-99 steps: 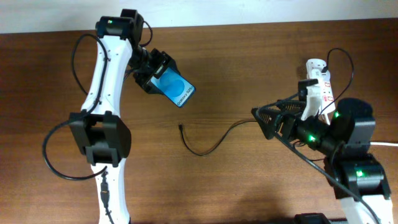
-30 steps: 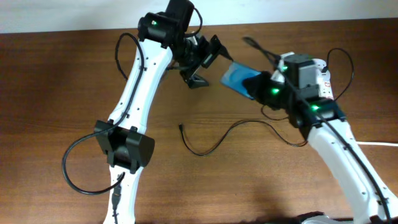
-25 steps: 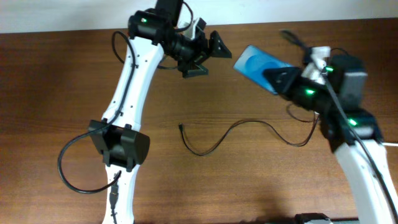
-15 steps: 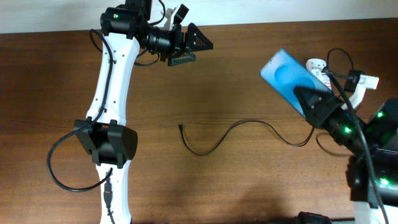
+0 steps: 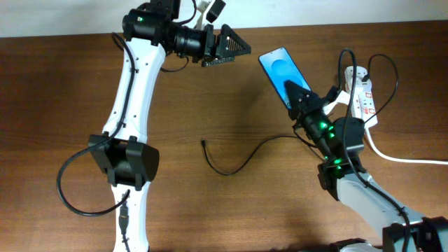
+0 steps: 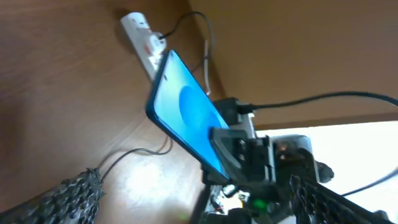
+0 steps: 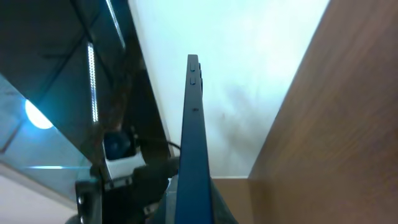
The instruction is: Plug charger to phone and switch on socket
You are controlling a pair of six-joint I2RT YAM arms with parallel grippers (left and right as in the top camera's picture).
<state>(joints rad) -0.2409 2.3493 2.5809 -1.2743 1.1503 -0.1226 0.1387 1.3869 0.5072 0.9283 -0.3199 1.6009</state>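
My left gripper grabs the phone by its free long side [image 5: 273,80] next, across its screen and back, to leave the phone's lower end clear for the charger.
The phone [image 5: 281,71], slim with a bright blue screen, is held up off the table by its lower end in my right gripper [image 5: 301,99], which is shut on it. The right wrist view shows the phone [image 7: 194,149] edge-on between the jaws. My left gripper [image 5: 225,45] hangs wide open at the far side, left of the phone and apart from it, holding nothing; its camera sees the phone [image 6: 185,115]. The charger [image 5: 234,162], a thin black cable, curls on the table with its plug tip [image 5: 203,143] free. The socket [image 5: 361,92], a white power strip, lies far right.
The socket's thick white cord [image 5: 406,159] runs off to the right edge. A thin black wire loops over the strip [image 5: 389,66]. A pale wall borders the table's far edge [image 5: 315,14]. Bare brown wood [image 5: 238,112] lies between the arms.
The phone passed from my left gripper to my right. In the last half second the right gripper swung it leftward toward the middle; the left gripper stayed open at the far side.
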